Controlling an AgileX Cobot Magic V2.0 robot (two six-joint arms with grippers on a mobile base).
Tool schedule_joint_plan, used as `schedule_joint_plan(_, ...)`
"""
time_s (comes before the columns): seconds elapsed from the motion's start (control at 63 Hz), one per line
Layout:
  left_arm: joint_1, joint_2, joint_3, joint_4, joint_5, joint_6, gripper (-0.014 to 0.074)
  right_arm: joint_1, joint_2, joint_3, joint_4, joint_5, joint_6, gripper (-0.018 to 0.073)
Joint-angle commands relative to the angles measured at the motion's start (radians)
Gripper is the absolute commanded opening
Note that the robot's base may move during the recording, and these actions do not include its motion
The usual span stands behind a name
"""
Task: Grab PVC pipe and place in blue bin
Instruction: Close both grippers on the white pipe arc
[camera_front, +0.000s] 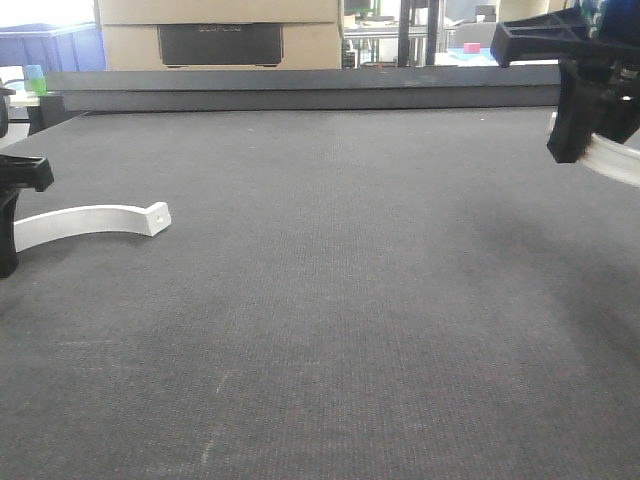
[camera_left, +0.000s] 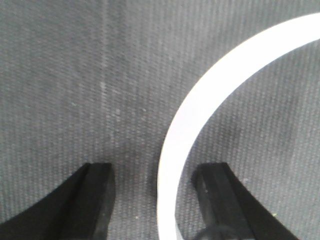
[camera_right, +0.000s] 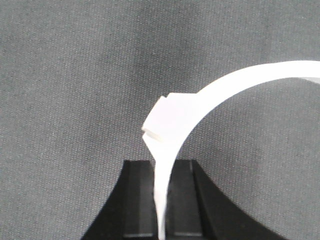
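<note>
The white PVC pipe is to go in the blue bin. I should next grab the pipe by its curved body with my left gripper.
Two white curved PVC pipe pieces show. One PVC pipe lies flat on the dark mat at the left, with a small hole near its right end. My left gripper stands open around that pipe, which passes between the fingers closer to the right one. At the right edge, my right gripper is raised above the mat and shut on the other pipe. In the right wrist view this pipe is pinched edge-on in the gripper. A blue bin shows behind the table at the far left.
A grey raised rail runs along the table's far edge. Cardboard boxes stand behind it. A small green and white item sits at the far left corner. Dark mat covers the table.
</note>
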Motion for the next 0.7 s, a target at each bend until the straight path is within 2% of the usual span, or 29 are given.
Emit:
schedule_joint_plan(0.0, 0.002, 0.004, -0.005, -0.015, 0.010, -0.007, 0.0283, 0.001, -0.011, -0.008, -0.008, -0.014, -0.009, -0.0168)
schedule_joint_plan(0.127, 0.002, 0.004, -0.005, -0.015, 0.012, -0.007, 0.0169, 0.001, -0.011, -0.008, -0.008, -0.014, -0.009, -0.0168)
schedule_joint_plan(0.27, 0.002, 0.004, -0.005, -0.015, 0.019, -0.007, -0.0107, 0.001, -0.011, -0.008, -0.008, -0.014, -0.009, -0.0168)
schedule_joint_plan(0.46, 0.002, -0.018, -0.013, -0.053, 0.062, -0.007, -0.0111, 0.001, -0.024, -0.008, -0.008, -0.017, -0.009, -0.0168)
schedule_joint_plan(0.682, -0.002, -0.158, -0.015, -0.087, 0.065, -0.007, -0.0111, 0.001, -0.134, -0.008, -0.008, -0.067, -0.009, -0.0168)
